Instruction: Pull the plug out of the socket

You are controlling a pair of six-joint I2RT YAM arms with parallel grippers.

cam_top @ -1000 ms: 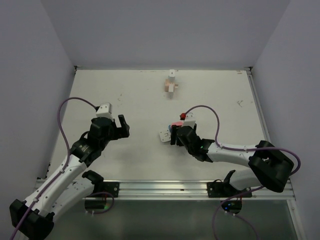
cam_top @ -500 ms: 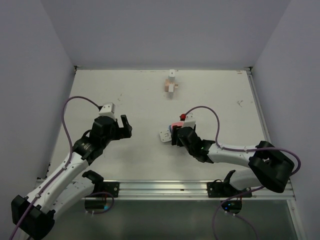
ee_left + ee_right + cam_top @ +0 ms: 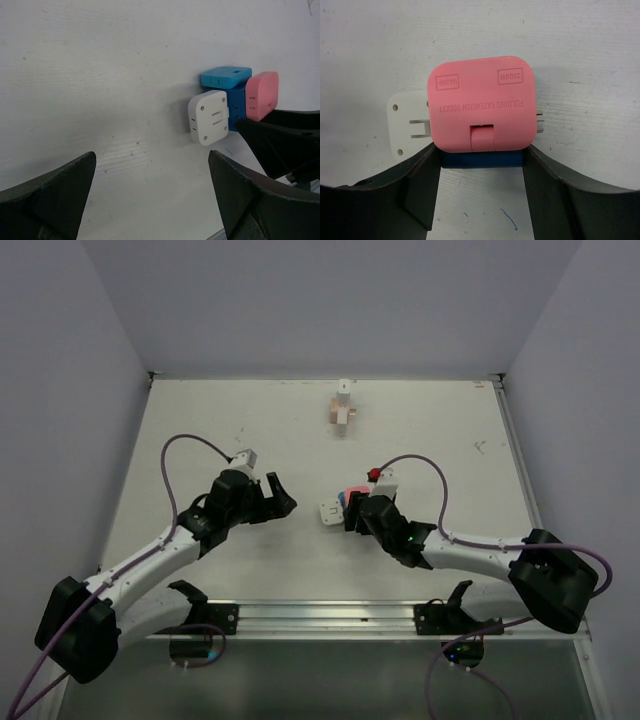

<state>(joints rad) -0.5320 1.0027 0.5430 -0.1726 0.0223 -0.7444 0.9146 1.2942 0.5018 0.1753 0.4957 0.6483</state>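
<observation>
I need to grab the white plug [image 3: 328,512] [image 3: 210,116] next with my left gripper, across its broad sides and opposite its prongs, to pull it off.
A pink folding socket [image 3: 482,107] sits on a blue block [image 3: 481,159], with a white plug [image 3: 405,120] joined to its left side by metal prongs. In the top view the cluster lies mid-table: pink socket [image 3: 352,490], white plug [image 3: 328,512]. My right gripper [image 3: 481,154] is shut on the blue block under the pink socket, one finger on each side; it also shows in the top view [image 3: 354,514]. My left gripper [image 3: 281,502] is open and empty, left of the white plug [image 3: 210,116] and apart from it. Its fingers frame bare table [image 3: 151,167].
A small tan and white adapter [image 3: 342,412] stands near the table's back edge. Purple cables loop over both arms. A metal rail [image 3: 330,618] runs along the near edge. Side walls close in the table left and right.
My left arm has swung right and forward, bringing its open gripper close to the white plug. The right gripper stays clamped on the socket cluster, barely shifted.
</observation>
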